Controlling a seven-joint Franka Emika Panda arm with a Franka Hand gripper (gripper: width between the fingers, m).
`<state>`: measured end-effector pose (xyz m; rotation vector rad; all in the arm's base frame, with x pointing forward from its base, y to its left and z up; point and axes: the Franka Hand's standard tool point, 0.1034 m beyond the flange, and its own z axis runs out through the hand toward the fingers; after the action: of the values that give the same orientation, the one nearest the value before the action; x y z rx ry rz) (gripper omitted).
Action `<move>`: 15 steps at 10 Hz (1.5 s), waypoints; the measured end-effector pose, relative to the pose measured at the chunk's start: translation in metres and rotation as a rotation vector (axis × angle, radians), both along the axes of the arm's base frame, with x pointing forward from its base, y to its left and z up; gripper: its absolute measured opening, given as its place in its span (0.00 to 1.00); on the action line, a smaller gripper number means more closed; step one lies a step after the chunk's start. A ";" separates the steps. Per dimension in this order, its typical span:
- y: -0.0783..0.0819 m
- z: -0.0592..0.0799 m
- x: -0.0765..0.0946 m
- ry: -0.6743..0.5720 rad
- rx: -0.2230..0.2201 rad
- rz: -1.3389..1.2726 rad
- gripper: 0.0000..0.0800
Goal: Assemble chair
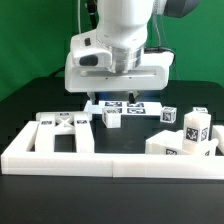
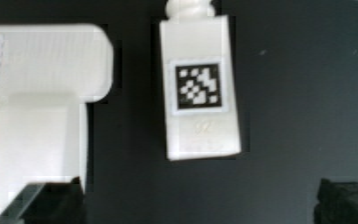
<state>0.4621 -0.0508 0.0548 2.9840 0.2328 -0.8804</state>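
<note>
My gripper should lower about 4 cm and move about 2 cm toward the leg block next, before closing on it. It lies back toward my base, with bare table between my fingers in the wrist view.
The chair lies in loose white tagged pieces on the black table. A ladder-like frame (image 1: 62, 130) rests at the exterior view's left, a short blocky piece (image 1: 112, 117) in the middle, and several blocky pieces (image 1: 190, 132) at the right. My gripper (image 1: 118, 93) hangs low over the middle. In the wrist view a long leg block (image 2: 199, 90) with one tag and an end peg lies back toward my base from my gripper (image 2: 197, 200), beside a wider white piece (image 2: 43, 80). The dark fingertips (image 2: 51, 200) stand far apart, open, with only bare table between them.
A long low white border rail (image 1: 100, 162) runs along the front and turns back at the exterior view's left. The marker board (image 1: 137, 104) lies flat behind the short piece, under the gripper. A green wall stands behind.
</note>
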 end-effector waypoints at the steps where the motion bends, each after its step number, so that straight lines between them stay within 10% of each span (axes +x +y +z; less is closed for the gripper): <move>1: 0.000 -0.001 -0.001 0.051 -0.003 -0.002 0.81; 5: -0.007 -0.015 -0.014 0.269 -0.067 0.006 0.81; 15: 0.001 -0.037 -0.021 0.286 -0.071 0.017 0.81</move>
<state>0.4412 -0.0501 0.0178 2.7786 0.2262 -1.2833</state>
